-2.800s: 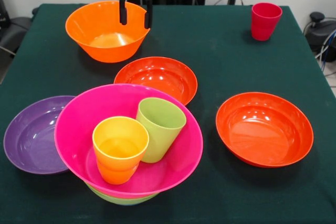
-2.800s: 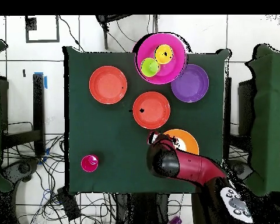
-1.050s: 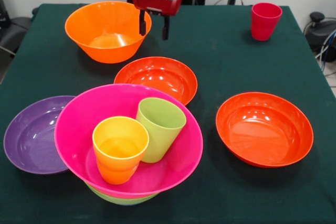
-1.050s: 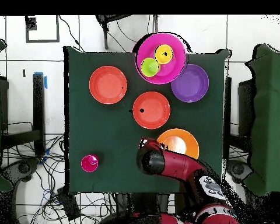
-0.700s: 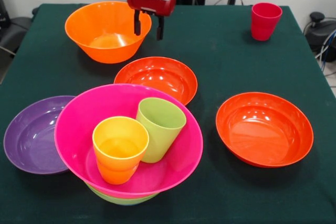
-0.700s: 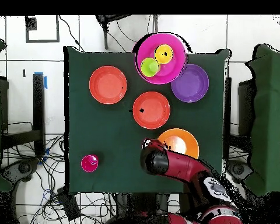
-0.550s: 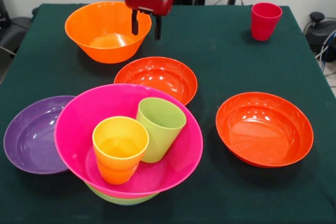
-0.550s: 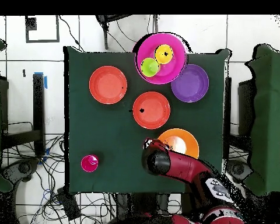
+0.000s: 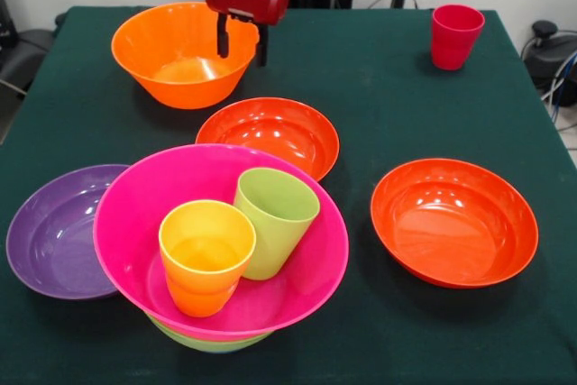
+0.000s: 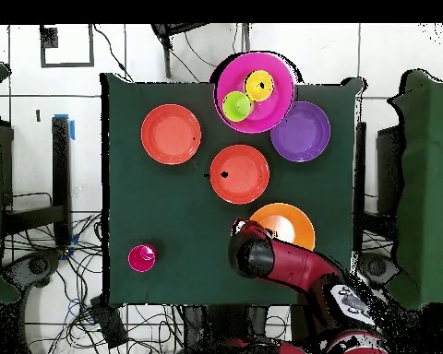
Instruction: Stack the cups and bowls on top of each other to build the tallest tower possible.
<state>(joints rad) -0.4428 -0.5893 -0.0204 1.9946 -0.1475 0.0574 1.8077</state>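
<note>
I will set the deep orange bowl on the cups as the next level, so my gripper needs to grab the deep orange bowl (image 9: 171, 51) by its rim next.
My gripper (image 9: 242, 43) hangs open at the near right rim of the deep orange bowl (image 9: 171, 51), one finger over the bowl's inside and the other outside it. The tower stands at the front: a magenta bowl (image 9: 311, 263) nested on a lime-green bowl (image 9: 203, 343), with a yellow-orange cup (image 9: 206, 254) and a lime green cup (image 9: 275, 218) upright inside. A red cup (image 9: 455, 35) stands alone at the far right. Overhead, the arm (image 10: 262, 258) covers part of the orange bowl (image 10: 288, 223).
Two shallow red-orange bowls lie open side up, one mid-table (image 9: 268, 135) and one at the right (image 9: 453, 220). A purple bowl (image 9: 50, 232) sits partly under the magenta bowl's left side. The green cloth (image 9: 379, 87) covers the table.
The gripper has slid right and then back left in the front view, staying close to the orange bowl's rim. It stays open. No bowl or cup has moved.
</note>
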